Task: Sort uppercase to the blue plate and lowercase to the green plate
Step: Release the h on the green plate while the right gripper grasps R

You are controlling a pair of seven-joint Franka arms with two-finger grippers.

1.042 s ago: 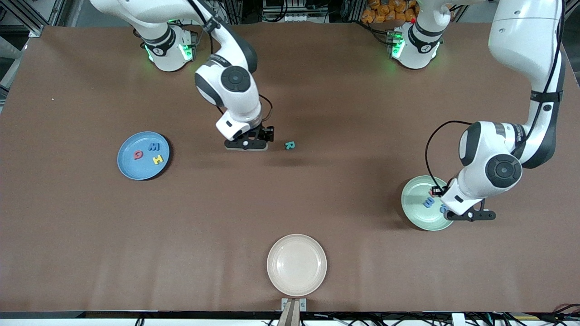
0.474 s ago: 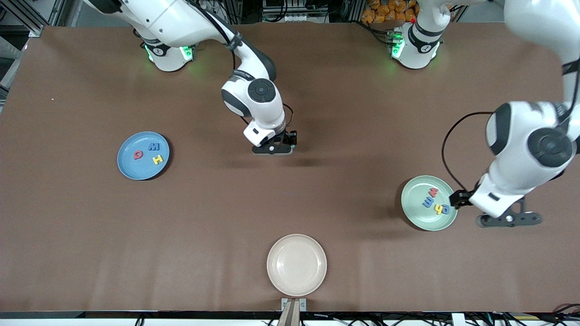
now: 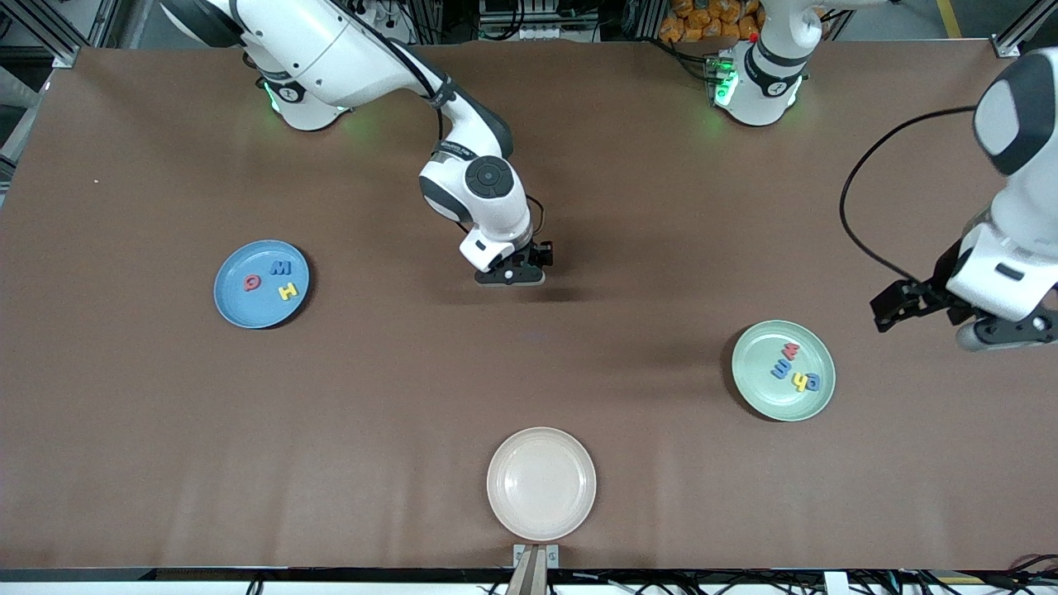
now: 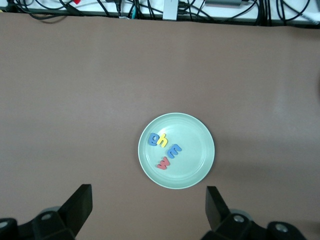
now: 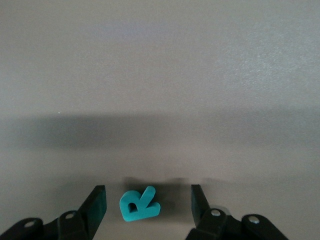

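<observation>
I will next grab the teal R with my right gripper by its rounded top and stem foot (image 5: pixel 140 206). Then I can sort it onto the blue plate.
My right gripper (image 3: pixel 510 277) (image 5: pixel 148 198) is open and low over the middle of the table. The teal R (image 5: pixel 140 205) lies flat between its fingers, touching neither; the hand hides it in the front view. A red Q (image 3: pixel 250 283), blue M (image 3: pixel 281 267) and yellow H (image 3: pixel 288 290) lie on the blue plate (image 3: pixel 238 307). The green plate (image 3: pixel 759 354) (image 4: pixel 196 167) holds several lowercase letters: red w (image 4: pixel 163 162), blue m (image 4: pixel 174 149), yellow h (image 4: pixel 163 141) and a blue rounded letter (image 4: pixel 154 139). My left gripper (image 3: pixel 1002 333) (image 4: pixel 147 196) hangs open and empty, high over the green plate.
A cream plate (image 3: pixel 540 483) with nothing on it sits at the table edge nearest the front camera. Cables run along that edge (image 4: pixel 165 10). Both arm bases stand at the table's farthest edge.
My left gripper opened and rose straight up from the green plate. My right gripper moved sideways and now straddles the teal R.
</observation>
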